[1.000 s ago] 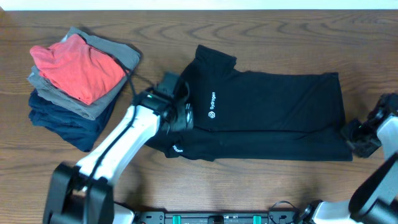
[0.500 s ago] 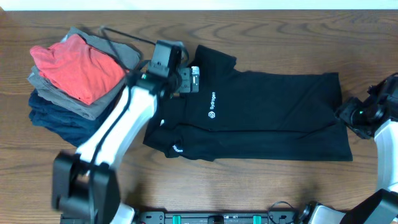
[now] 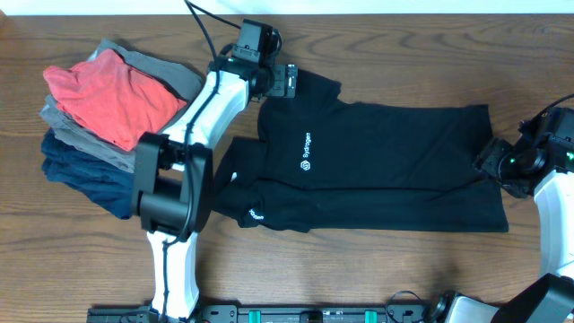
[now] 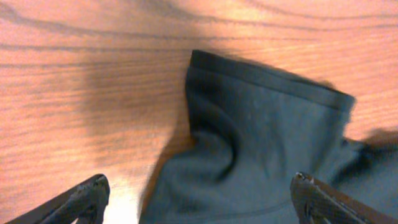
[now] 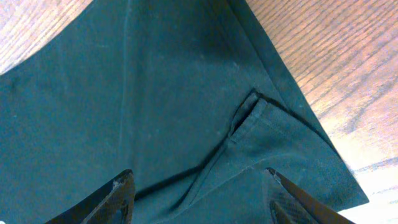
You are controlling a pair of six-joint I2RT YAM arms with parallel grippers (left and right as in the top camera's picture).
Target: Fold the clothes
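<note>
My left gripper grabs the black T-shirt (image 3: 386, 161) by its far sleeve corner (image 3: 307, 79) next, to fold the shirt's far side over its near side.
The black T-shirt (image 3: 386, 161) lies partly folded across the middle of the table, its white logo facing up. My left gripper (image 3: 289, 81) is open and empty at the shirt's far left sleeve corner; the left wrist view shows that sleeve hem (image 4: 267, 81) between the open fingers (image 4: 199, 199). My right gripper (image 3: 489, 160) is open and empty at the shirt's right edge. The right wrist view shows folded black fabric with a seam (image 5: 245, 121) between its fingers (image 5: 199, 199).
A stack of folded garments stands at the far left: a red-orange one (image 3: 112, 94) on top of grey (image 3: 134, 154) and navy ones (image 3: 90, 179). The wooden table (image 3: 404, 269) surrounds the shirt.
My left arm has moved across above the shirt's left side to the far sleeve corner. My right gripper has moved in towards the shirt's right edge.
</note>
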